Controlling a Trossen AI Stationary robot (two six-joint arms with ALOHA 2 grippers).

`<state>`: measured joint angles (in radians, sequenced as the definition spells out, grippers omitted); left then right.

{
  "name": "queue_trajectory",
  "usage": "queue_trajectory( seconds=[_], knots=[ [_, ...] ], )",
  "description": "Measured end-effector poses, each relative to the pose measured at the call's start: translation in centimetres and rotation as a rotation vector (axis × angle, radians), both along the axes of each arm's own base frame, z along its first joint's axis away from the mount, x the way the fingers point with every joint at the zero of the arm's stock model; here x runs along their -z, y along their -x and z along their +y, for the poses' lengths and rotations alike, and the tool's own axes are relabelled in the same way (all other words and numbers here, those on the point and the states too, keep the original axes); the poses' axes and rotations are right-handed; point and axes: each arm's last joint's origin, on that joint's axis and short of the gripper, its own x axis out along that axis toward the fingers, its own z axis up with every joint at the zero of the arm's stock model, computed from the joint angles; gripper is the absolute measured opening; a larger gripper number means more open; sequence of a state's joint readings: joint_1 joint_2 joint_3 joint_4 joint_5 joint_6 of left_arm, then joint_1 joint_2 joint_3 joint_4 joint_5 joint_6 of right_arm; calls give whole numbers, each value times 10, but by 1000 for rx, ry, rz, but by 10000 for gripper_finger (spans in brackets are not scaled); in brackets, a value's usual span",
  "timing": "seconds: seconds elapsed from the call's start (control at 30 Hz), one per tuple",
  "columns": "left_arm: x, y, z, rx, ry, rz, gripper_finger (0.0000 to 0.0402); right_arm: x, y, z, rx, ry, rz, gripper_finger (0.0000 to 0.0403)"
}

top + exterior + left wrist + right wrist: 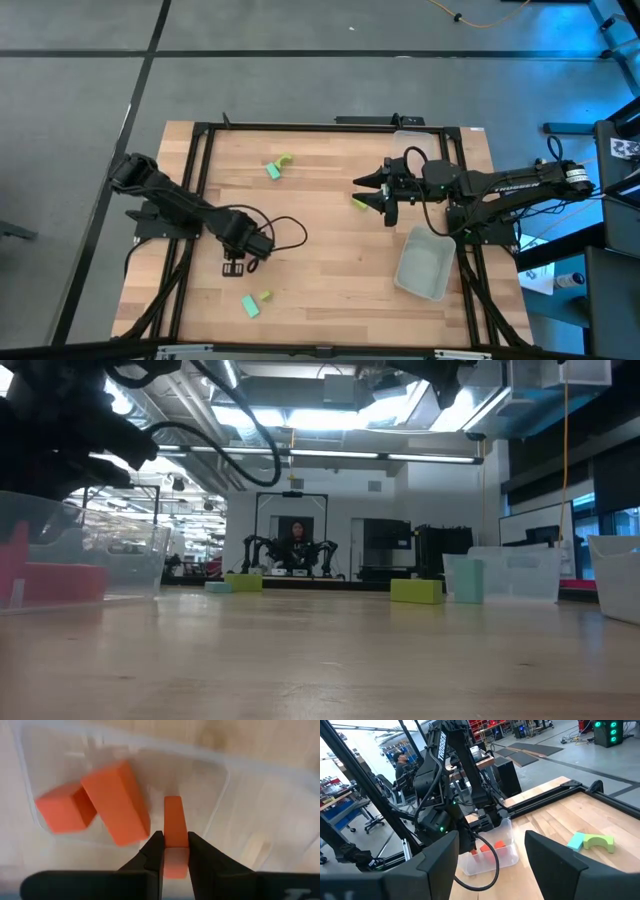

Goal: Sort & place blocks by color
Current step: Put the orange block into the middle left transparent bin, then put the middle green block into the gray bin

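The held red block's lower end (173,805) is low over the clear tray's bottom and the block would stay in the tray. My left gripper is ready to open now.
My left gripper (175,842) points down into a clear tray (220,775) at the table's left, shut on a red block (174,817). Two more red blocks (116,802) (64,810) lie on the tray floor beside it. My right gripper (362,192) hangs level above the table's middle right, open, with nothing between its fingers. Below it a yellow-green block (360,204) lies on the table. A teal block (272,171) and a yellow-green arch (286,160) lie farther back. Another teal block (250,306) and a yellow-green block (265,296) lie near the front. My left gripper pinches the upper end of the red block (175,851) between its two fingers, coming from above and pointing down. The block stands upright below the fingers, reaching down into the tray. Whether its lower end touches the tray floor, I cannot tell.
A gray tray (424,262) sits at the table's right and a second clear tray at the far edge. A black frame (300,127) runs around the tabletop. Bare wood lies between the block pairs. A person shows far off in the room.
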<state>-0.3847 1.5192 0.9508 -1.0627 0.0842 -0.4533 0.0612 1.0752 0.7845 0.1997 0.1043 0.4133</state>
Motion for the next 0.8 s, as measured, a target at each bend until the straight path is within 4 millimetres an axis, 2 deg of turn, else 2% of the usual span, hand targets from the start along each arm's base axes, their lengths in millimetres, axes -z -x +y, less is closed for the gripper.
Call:
queue_trajectory(
  seconds=[0.13, 0.53, 0.63, 0.73, 0.8],
  knots=[
    [0, 0, 0, -5, -1, 0, 72, 0, 0, 0, 0, 0, 0, 231],
    [-5, 4, 2, 4, 58, 32, 166, 0, 0, 0, 0, 0, 2, 231],
    [-17, 11, 9, -17, 84, 41, 181, 0, 0, 0, 0, 0, 2, 231],
    [-43, 19, 17, -21, 83, 9, 186, 0, 0, 0, 0, 0, 2, 231],
    [-66, 23, 23, -25, 76, -75, 187, 0, 0, 0, 0, 0, 1, 231]
  ],
)
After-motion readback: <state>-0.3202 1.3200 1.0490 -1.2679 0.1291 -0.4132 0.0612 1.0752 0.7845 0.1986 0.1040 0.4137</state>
